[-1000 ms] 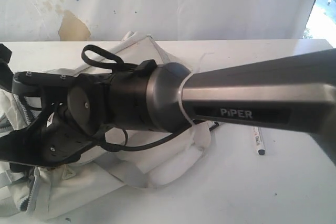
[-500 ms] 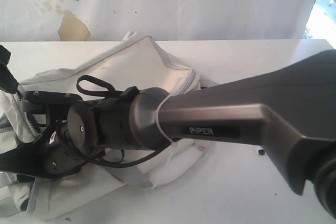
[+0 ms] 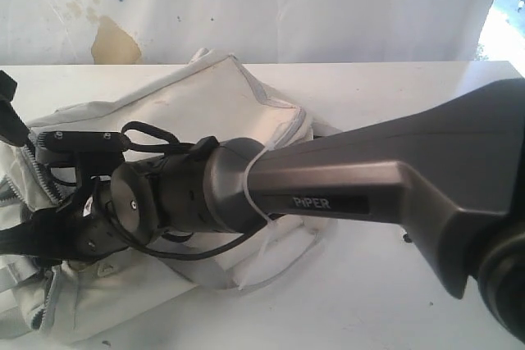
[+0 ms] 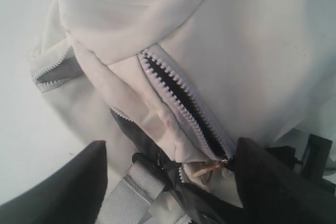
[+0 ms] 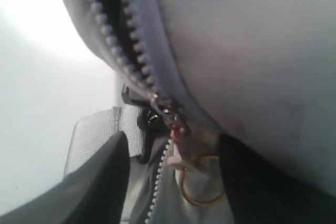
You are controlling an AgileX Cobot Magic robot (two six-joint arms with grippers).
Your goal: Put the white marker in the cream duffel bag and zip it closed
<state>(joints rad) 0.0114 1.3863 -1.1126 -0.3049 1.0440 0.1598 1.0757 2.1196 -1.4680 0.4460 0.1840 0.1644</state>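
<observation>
The bag's fabric [image 5: 247, 66] is slack and bunched around the zipper, so my right gripper should take the zipper by its pull cord [image 5: 181, 142] next.
The cream duffel bag [image 3: 205, 104] lies on the left of the table, its grey zipper [image 4: 178, 93] partly parted over dark lining. My right gripper [image 3: 37, 194] reaches across to the bag's left end. It is open [image 5: 176, 182], with the gold ring pull [image 5: 199, 187] and bunched fabric between its fingers, not pinched. My left gripper [image 4: 173, 182] is open too and hovers above the bag's left end, clear of the zipper end and slider [image 4: 220, 160]. The white marker is almost hidden behind the right arm; only its black end [image 3: 407, 238] peeks out.
The right arm's thick grey forearm [image 3: 369, 170] crosses the whole middle of the exterior view. A grey webbing strap [image 4: 131, 192] and a black buckle [image 4: 315, 156] sit beside the zipper end. The white table [image 3: 394, 88] runs back to a stained white wall [image 3: 111, 38].
The right arm has swung lower and further left, while its gripper has stayed at the bag's left end. The forearm now covers the marker. Both grippers keep the same opening.
</observation>
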